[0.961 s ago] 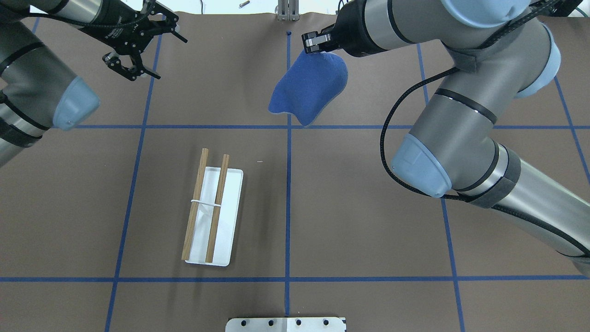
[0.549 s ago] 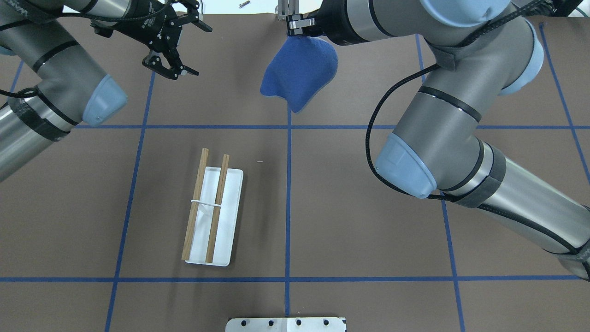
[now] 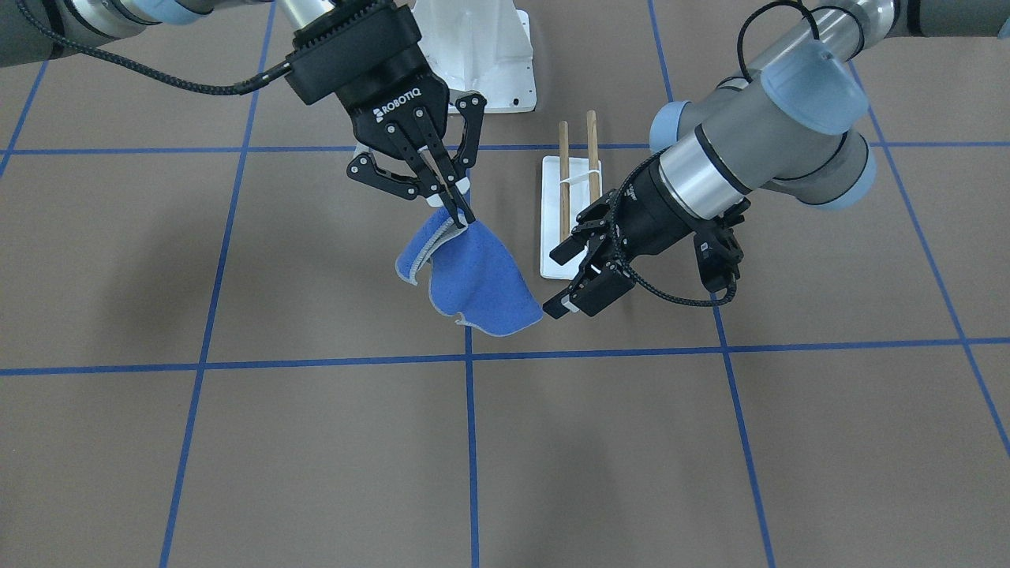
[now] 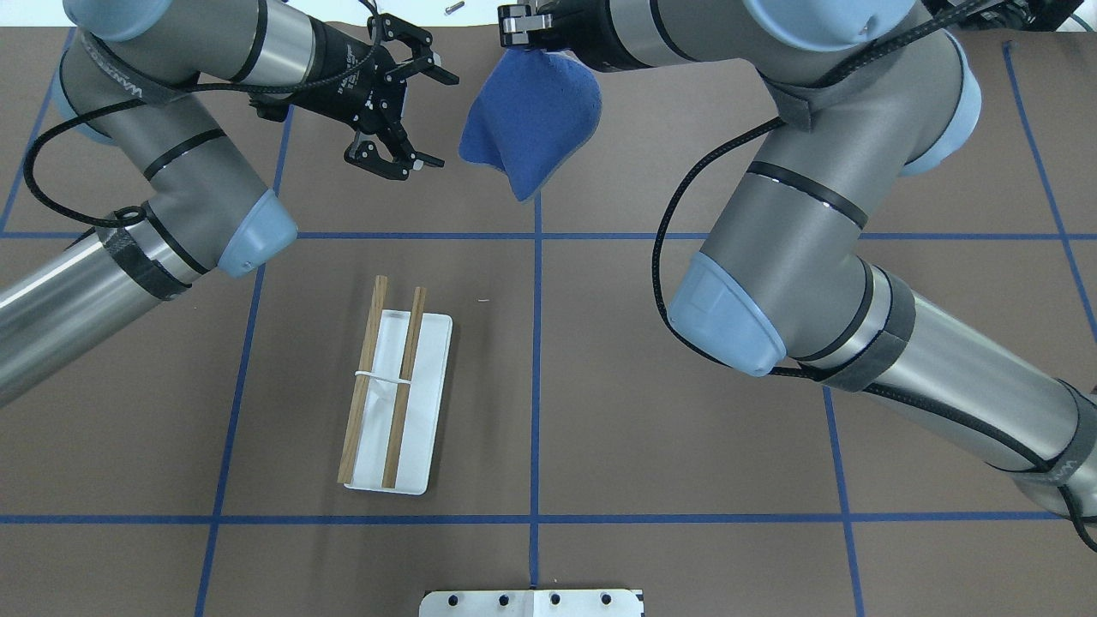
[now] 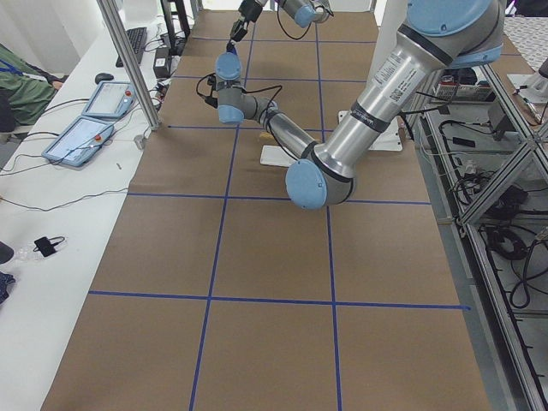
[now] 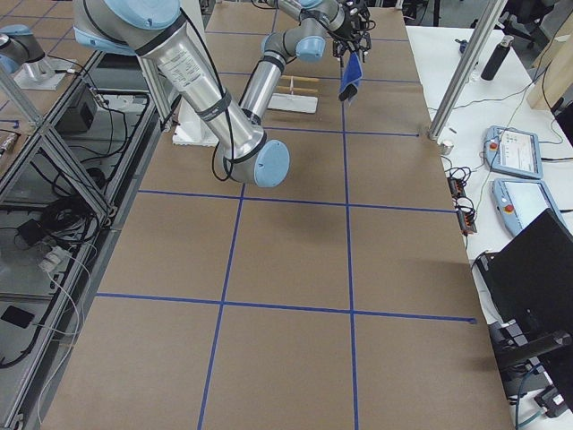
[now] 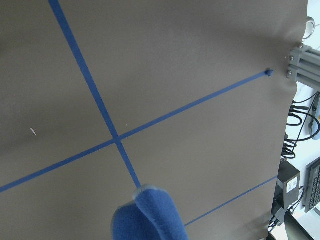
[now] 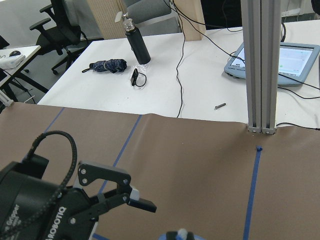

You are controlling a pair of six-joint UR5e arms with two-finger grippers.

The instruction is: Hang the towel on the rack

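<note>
My left gripper grabs the towel by the middle of its side edge (image 3: pixel 536 314) next, to take the towel over from my right gripper for hanging on the rack (image 3: pixel 565 203).
The blue towel (image 4: pixel 531 120) hangs in the air from one corner, pinched by my right gripper (image 4: pixel 517 43) at the far middle of the table. In the front view the right gripper (image 3: pixel 458 214) is shut on the towel's (image 3: pixel 477 280) top edge. My left gripper (image 4: pixel 435 120) is open and empty, just left of the hanging towel and pointing at it. In the front view the left gripper (image 3: pixel 557 281) is beside the towel's lower corner. The rack (image 4: pixel 426 403), a white base with two wooden rods (image 4: pixel 362 377), stands nearer the robot, apart from both grippers.
A white bolted metal pedestal (image 4: pixel 531 602) sits at the near table edge and shows at the top of the front view (image 3: pixel 481 47). Blue tape lines (image 4: pixel 536 360) grid the brown table cover. An aluminium post (image 8: pixel 260 65) stands at the far edge.
My right gripper has carried the towel left and farther away. My left arm has swung right, bringing its open gripper close beside the towel. The rack has not moved.
</note>
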